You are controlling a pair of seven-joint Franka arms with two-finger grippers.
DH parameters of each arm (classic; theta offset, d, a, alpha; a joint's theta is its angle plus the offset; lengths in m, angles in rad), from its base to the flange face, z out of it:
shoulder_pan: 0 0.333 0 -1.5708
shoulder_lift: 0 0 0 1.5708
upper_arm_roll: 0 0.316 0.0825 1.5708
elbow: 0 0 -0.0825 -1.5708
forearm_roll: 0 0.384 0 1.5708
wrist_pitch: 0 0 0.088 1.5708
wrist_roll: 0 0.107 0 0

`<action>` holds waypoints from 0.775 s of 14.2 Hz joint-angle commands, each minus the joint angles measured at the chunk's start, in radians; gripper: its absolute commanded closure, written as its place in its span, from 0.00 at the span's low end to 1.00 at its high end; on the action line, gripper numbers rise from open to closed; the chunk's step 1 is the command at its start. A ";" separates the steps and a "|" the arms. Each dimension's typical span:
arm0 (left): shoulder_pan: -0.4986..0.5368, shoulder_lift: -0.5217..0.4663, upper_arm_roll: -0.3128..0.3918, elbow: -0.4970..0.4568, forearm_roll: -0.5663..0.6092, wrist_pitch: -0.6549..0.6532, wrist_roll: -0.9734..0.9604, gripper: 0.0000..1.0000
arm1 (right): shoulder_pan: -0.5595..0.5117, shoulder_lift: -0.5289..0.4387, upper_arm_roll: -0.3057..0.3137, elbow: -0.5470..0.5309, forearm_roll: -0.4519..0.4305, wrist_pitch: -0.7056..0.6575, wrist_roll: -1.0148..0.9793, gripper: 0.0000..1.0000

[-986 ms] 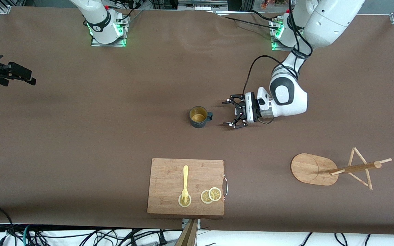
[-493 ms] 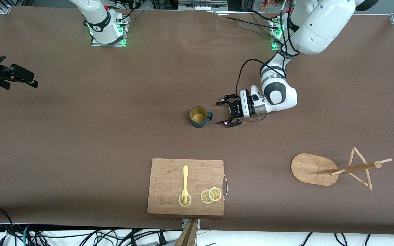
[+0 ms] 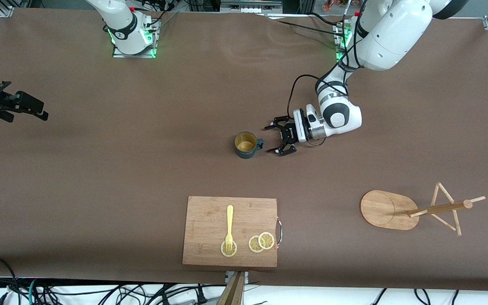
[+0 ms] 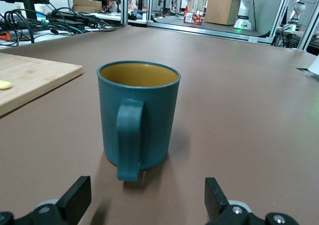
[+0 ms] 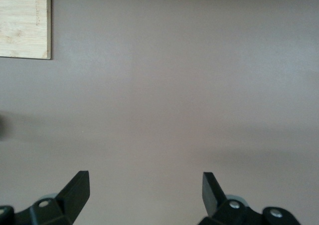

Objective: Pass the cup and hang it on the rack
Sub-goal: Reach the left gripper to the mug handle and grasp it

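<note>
The cup's handle (image 3: 260,144) is still beyond my left gripper's fingers, so they would miss it if they closed now. My left gripper should move toward the handle before it closes.
The dark teal cup (image 3: 246,145) stands upright on the table's middle, yellow inside, its handle turned toward the left arm. In the left wrist view the cup (image 4: 138,115) is close, handle facing the camera. My left gripper (image 3: 273,138) is open, low at the table, just beside the cup's handle and apart from it; in its wrist view (image 4: 144,200) the fingers stand wide on either side of the handle. My right gripper (image 3: 36,109) is open and empty over the right arm's end of the table (image 5: 145,192). The wooden rack (image 3: 413,208) stands toward the left arm's end.
A wooden cutting board (image 3: 210,220) with a yellow fork (image 3: 229,226) and lemon slices (image 3: 261,242) lies nearer the front camera than the cup. Its corner shows in the right wrist view (image 5: 25,20).
My left gripper has moved toward the cup's handle and lower, still open. My right gripper drifted slightly. The cup has not moved.
</note>
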 commanded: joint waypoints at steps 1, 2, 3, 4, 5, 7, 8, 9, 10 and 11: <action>-0.007 0.014 -0.004 0.016 -0.061 -0.012 0.132 0.00 | 0.009 0.016 0.001 0.019 0.000 0.009 0.008 0.00; -0.010 0.025 -0.004 0.022 -0.066 -0.015 0.133 0.00 | 0.026 0.021 0.001 0.020 -0.005 0.022 0.008 0.00; -0.013 0.029 -0.004 0.026 -0.091 -0.028 0.142 0.00 | 0.041 0.024 0.001 0.020 -0.020 0.038 0.008 0.00; -0.019 0.031 -0.004 0.031 -0.110 -0.032 0.162 0.00 | 0.044 0.024 0.001 0.020 -0.025 0.038 0.008 0.00; -0.025 0.033 -0.004 0.034 -0.124 -0.032 0.168 0.00 | 0.044 0.027 0.001 0.020 -0.023 0.039 0.008 0.00; -0.035 0.034 -0.004 0.034 -0.127 -0.032 0.170 0.00 | 0.044 0.027 0.001 0.020 -0.022 0.038 0.008 0.00; -0.036 0.039 -0.004 0.036 -0.133 -0.030 0.170 0.00 | 0.044 0.027 0.001 0.020 -0.022 0.038 0.008 0.00; -0.041 0.040 -0.004 0.039 -0.148 -0.032 0.171 0.00 | 0.044 0.027 0.001 0.020 -0.022 0.038 0.008 0.00; -0.048 0.042 -0.004 0.043 -0.153 -0.030 0.172 0.00 | 0.044 0.027 0.001 0.020 -0.022 0.038 0.008 0.00; -0.049 0.045 -0.004 0.045 -0.153 -0.030 0.172 0.00 | 0.044 0.027 0.001 0.020 -0.022 0.036 0.008 0.00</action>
